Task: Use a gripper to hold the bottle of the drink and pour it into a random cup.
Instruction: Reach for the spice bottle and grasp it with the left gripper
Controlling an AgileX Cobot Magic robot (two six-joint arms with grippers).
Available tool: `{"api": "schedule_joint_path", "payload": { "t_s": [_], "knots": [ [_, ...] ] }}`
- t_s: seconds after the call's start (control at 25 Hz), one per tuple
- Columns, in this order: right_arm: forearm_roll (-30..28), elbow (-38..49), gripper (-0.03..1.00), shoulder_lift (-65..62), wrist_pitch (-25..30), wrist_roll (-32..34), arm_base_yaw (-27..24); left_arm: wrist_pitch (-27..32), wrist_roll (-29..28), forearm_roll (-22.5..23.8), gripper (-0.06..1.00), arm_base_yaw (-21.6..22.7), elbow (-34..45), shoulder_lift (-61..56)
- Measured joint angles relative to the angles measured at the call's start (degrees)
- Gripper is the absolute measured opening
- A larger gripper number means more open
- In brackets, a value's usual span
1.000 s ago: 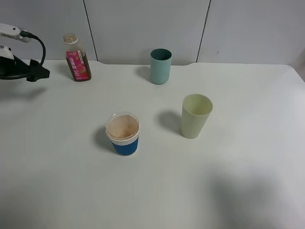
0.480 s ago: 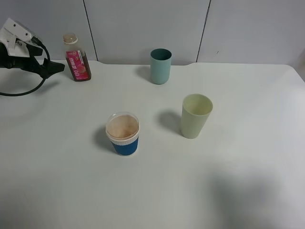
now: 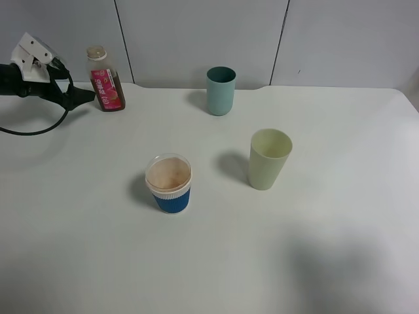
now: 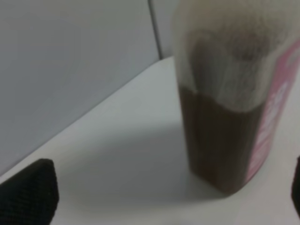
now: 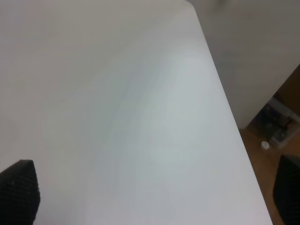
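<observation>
I should reach the bottle with my left gripper and grab it by its labelled body (image 3: 107, 89). This keeps the bottle's opening (image 3: 96, 52) free to pour into a cup.
The bottle of the drink (image 3: 105, 81) stands upright at the table's back left, with a pink-red label and brown drink. My left gripper (image 3: 80, 96) is just left of it, fingertips pointing at its base and not touching. In the left wrist view the bottle (image 4: 234, 108) is close and blurred, and the left gripper (image 4: 161, 194) is open, one black fingertip (image 4: 29, 191) at each side. The pale yellow-green cup (image 3: 268, 159) stands upright right of centre. My right gripper (image 5: 152, 192) is open and empty over bare table near the right edge; it is out of the high view.
A teal tumbler (image 3: 220, 90) stands at the back centre. A short blue-and-white ribbed cup (image 3: 169, 184) stands left of centre. The left arm's black cable (image 3: 39, 129) loops over the table's left side. The right wrist view shows the table edge (image 5: 234, 122) and floor beyond.
My left gripper has moved right from the table's left edge toward the bottle, and its fingertips are now close to the bottle's base. The bottle and cups have not moved.
</observation>
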Motion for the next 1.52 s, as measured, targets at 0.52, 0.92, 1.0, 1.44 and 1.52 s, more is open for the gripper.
{"api": "schedule_joint_path", "payload": {
  "t_s": [0.52,0.92,1.0,1.44,1.52],
  "knots": [
    [0.0,0.0,0.99,0.0,0.0,0.0,0.0,7.7,1.3,2.0,0.98,-0.4,-2.8,4.6],
    [0.0,0.0,0.99,0.0,0.0,0.0,0.0,8.0,5.5,2.0,0.98,-2.0,-3.0,4.8],
    [0.0,0.0,0.99,0.0,0.0,0.0,0.0,8.6,5.5,2.0,0.98,-2.7,-3.7,5.3],
    [0.0,0.0,0.99,0.0,0.0,0.0,0.0,10.2,3.9,1.7,0.98,-6.3,-8.7,8.6],
    [0.0,0.0,0.99,0.0,0.0,0.0,0.0,10.2,3.6,1.6,0.98,-6.5,-9.0,8.9]
  ]
}}
